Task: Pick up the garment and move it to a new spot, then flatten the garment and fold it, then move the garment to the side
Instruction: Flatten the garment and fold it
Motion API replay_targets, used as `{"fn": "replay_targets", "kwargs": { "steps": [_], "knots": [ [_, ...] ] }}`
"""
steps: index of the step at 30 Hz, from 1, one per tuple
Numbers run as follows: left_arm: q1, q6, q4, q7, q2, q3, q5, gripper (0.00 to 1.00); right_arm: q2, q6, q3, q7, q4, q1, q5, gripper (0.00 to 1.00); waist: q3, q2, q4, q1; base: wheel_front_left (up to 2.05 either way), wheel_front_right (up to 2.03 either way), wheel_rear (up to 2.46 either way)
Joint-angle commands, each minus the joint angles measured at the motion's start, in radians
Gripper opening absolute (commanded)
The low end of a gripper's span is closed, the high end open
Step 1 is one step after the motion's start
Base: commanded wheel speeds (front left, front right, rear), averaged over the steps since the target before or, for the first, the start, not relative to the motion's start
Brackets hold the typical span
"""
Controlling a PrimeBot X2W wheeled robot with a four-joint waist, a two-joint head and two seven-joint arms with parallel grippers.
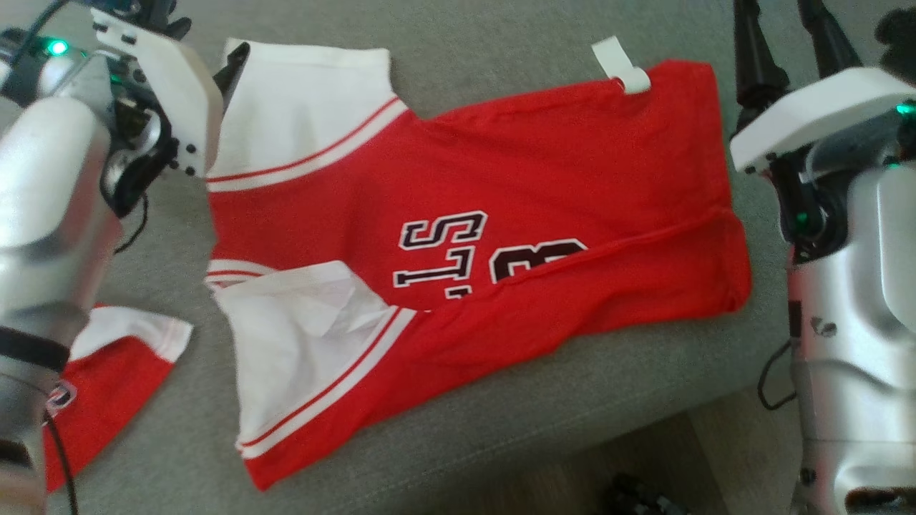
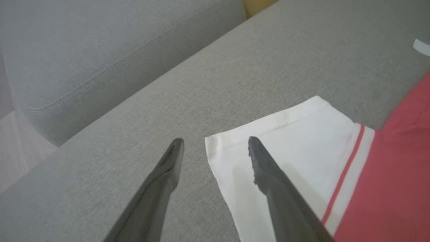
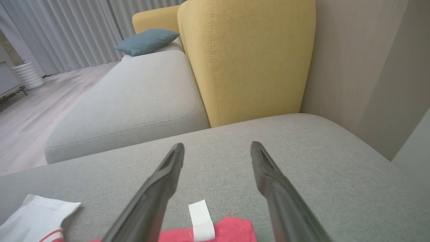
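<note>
The jersey's red edge beside the white tag (image 1: 621, 66) is the part my right gripper will grab next, to fold the jersey over the jersey's lettering (image 1: 442, 253).
The red jersey (image 1: 515, 172) with white sleeves and dark lettering lies spread on the grey sofa seat (image 1: 501, 36), its near long edge folded over the body. A white tag (image 1: 621, 66) sticks out at its far right corner. My left gripper (image 2: 215, 140) is open and low over the far white sleeve (image 2: 295, 141), with one finger over the sleeve and the other over bare cushion. My right gripper (image 3: 217, 145) is open, empty and raised beyond the jersey's tagged corner (image 3: 231, 228). Its fingers (image 1: 751, 64) rise at the head view's upper right.
A second red-and-white cloth (image 1: 107, 386) lies partly under my left arm at the lower left. The seat's front edge drops to wooden floor (image 1: 723, 443), where a dark object (image 1: 637, 497) sits. Behind stand a yellow backrest (image 3: 248, 60) and a grey sofa section (image 3: 134, 97).
</note>
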Motion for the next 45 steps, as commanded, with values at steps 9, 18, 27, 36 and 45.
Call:
{"fn": "replay_targets", "kwargs": {
  "steps": [9,18,27,36,45],
  "knots": [
    [-0.148,-0.001,0.088,0.040,0.098,-0.084,-0.111,1.00,0.007,-0.001,0.041,-0.041,-0.007,-0.070,0.045,1.00,0.088,0.0000,-0.077,-0.0001,0.00,0.00,0.00],
    [-0.180,-0.001,0.126,0.048,0.093,-0.180,-0.191,1.00,0.007,-0.001,0.039,-0.050,0.009,-0.080,0.044,1.00,0.103,0.0000,-0.075,-0.0001,0.00,0.00,0.00],
    [-0.202,-0.001,0.066,-0.032,0.071,-0.251,-0.307,0.00,0.005,-0.001,-0.011,-0.018,0.073,-0.104,-0.013,1.00,0.073,0.0000,0.000,-0.0001,0.00,0.00,0.00],
    [-0.183,-0.001,0.011,-0.188,0.036,-0.268,-0.327,0.00,-0.090,-0.001,-0.016,0.074,0.222,-0.122,-0.010,1.00,0.013,0.0000,0.113,-0.0001,0.00,0.00,0.00],
    [-0.109,0.003,-0.084,-0.222,0.041,-0.317,-0.333,0.00,-0.185,-0.001,-0.028,0.185,0.441,-0.158,-0.082,1.00,-0.003,0.0000,0.201,-0.0001,0.00,0.00,0.00]
  ]
}}
